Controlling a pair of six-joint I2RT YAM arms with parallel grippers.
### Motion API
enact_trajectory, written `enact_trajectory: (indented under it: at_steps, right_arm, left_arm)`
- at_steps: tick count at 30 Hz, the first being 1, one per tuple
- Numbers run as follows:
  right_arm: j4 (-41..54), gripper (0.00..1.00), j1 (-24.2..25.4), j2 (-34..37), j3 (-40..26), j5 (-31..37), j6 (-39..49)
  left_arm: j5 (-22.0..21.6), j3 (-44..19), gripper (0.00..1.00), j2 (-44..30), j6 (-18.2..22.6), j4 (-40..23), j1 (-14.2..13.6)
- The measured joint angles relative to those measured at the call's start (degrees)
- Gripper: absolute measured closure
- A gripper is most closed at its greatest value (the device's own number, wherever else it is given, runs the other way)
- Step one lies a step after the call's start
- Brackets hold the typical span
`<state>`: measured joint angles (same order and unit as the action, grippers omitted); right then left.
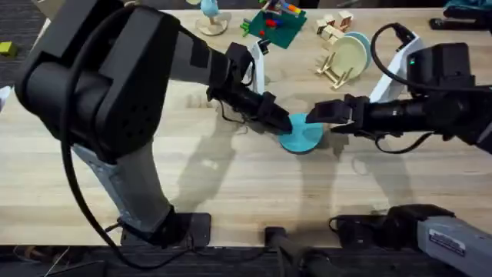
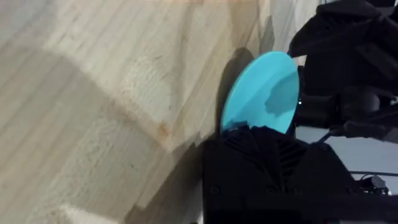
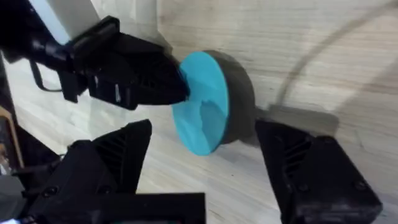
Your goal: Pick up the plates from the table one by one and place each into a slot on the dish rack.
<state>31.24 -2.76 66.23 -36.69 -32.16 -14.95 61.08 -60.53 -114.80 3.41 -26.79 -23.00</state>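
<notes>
The cyan plate needs to stand in a slot of the dish rack (image 1: 332, 73), so the robot's right gripper should grab the plate by its rim (image 1: 320, 131) next.
The bright cyan plate (image 1: 302, 136) is tilted up on edge just above the table (image 1: 192, 177), casting a shadow below it. My left gripper (image 1: 283, 121) is shut on its rim; the black fingers (image 2: 261, 140) clamp the plate (image 2: 264, 87). My right gripper (image 1: 329, 115) is open on the plate's other side, its two fingers spread wide to either side of the plate (image 3: 202, 102). The left gripper (image 3: 177, 84) also appears there, holding the rim. The cream plate (image 1: 347, 55) stands upright in the dish rack (image 1: 332, 73) at the back right.
A paler blue rim (image 1: 364, 40) shows behind the cream plate. Loose wooden blocks (image 1: 335, 26), a green board with coloured pieces (image 1: 274, 28) and a small stand (image 1: 210, 19) line the far edge. A white part of the left arm (image 1: 257, 69) stands behind the left gripper.
</notes>
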Motion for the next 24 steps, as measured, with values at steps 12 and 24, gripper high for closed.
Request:
enact_trajectory:
  at_steps: [12, 24]
  right_arm:
    - [-6.4, 0.039, -5.9, 9.3, 0.0, 1.7, -6.3]
    - [-7.4, 0.668, -6.2, 10.3, 0.0, 2.2, -8.0]
  left_arm:
    - [0.0, 0.0, 0.959, 0.0, 0.0, 0.0, 0.0]
    - [0.0, 0.0, 0.959, 0.0, 0.0, 0.0, -0.1]
